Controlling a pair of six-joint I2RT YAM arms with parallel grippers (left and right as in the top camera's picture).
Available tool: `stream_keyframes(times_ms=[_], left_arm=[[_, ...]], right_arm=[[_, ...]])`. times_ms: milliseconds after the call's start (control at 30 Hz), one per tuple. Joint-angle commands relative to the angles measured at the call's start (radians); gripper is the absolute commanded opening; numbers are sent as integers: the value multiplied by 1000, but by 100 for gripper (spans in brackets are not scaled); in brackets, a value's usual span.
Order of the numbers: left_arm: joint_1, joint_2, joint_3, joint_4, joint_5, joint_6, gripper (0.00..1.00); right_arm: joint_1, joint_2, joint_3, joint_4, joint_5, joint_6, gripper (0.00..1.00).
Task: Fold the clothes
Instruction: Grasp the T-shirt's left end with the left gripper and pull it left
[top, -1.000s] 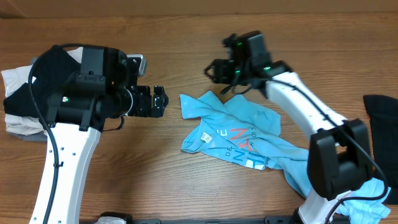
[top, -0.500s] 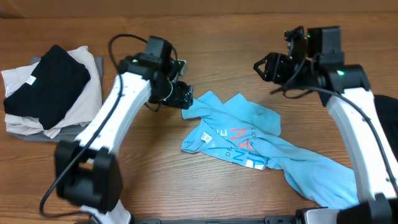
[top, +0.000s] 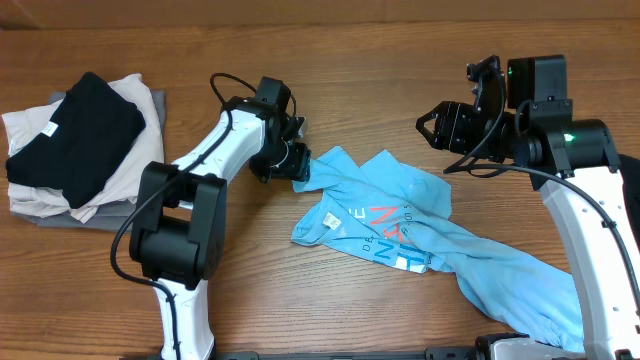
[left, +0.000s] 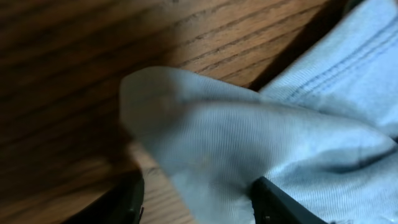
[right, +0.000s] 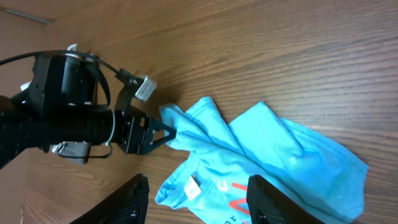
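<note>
My right gripper will next take hold of the T-shirt (top: 400, 215) (right: 273, 165) at its end away from the T-shirt's corner at my left gripper, to stretch it for folding.
A sky-blue T-shirt (top: 400, 215) with white lettering and a red-orange mark lies crumpled on the table's middle. My left gripper (top: 300, 168) is low at the shirt's far-left corner. In the left wrist view its fingers (left: 196, 199) stand apart with that corner of the shirt (left: 249, 143) between them. The right wrist view shows the same gripper (right: 166, 129) at the shirt's tip (right: 273, 149). My right gripper (top: 437, 128) is open and empty, raised beyond the shirt's back right; its fingers (right: 196, 199) frame the shirt from above.
A stack of folded clothes sits at the far left: a black garment (top: 70, 140) on top of beige-white ones (top: 135, 150), with grey beneath. The wooden table (top: 250, 260) shows around the shirt.
My left arm swung from the left side across to the shirt's left corner and stays there. My right arm drew back to the right and rose, away from the shirt.
</note>
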Motion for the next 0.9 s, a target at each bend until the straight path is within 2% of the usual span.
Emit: stream_keyframes(times_ms=[0,67,100,133,267,367,533,667,867], left_arm=[[-1,46,12,17,64,-11,50],[-1,61,12,18,91,-13,32],[0,63,12,18,108,-14,11],[1,62,12,17,113,-14,4],[23,44,29,-24,104,-14,4],[65,10,69,-96,30,-14,4],[185,-85,187,-244,-72,-19,4],[296,-180,277,-304,-71,-3,4],[383,-283,289,-329,-84,36,4]], right_arm=[[-5,-14,20,2,17,-10,55],[-5,-14,20,0,19,-11,55],[-5,-14,20,-2,27,-11,54],[-5,-14,20,-3,37,-10,55],[-5,-14,20,-20,108,-10,54],[-5,-14,19,-42,169,-6,55],[-14,-13,15,-70,322,77,62],[-66,-10,-8,-68,330,128,62],[-173,29,-15,-92,327,134,65]])
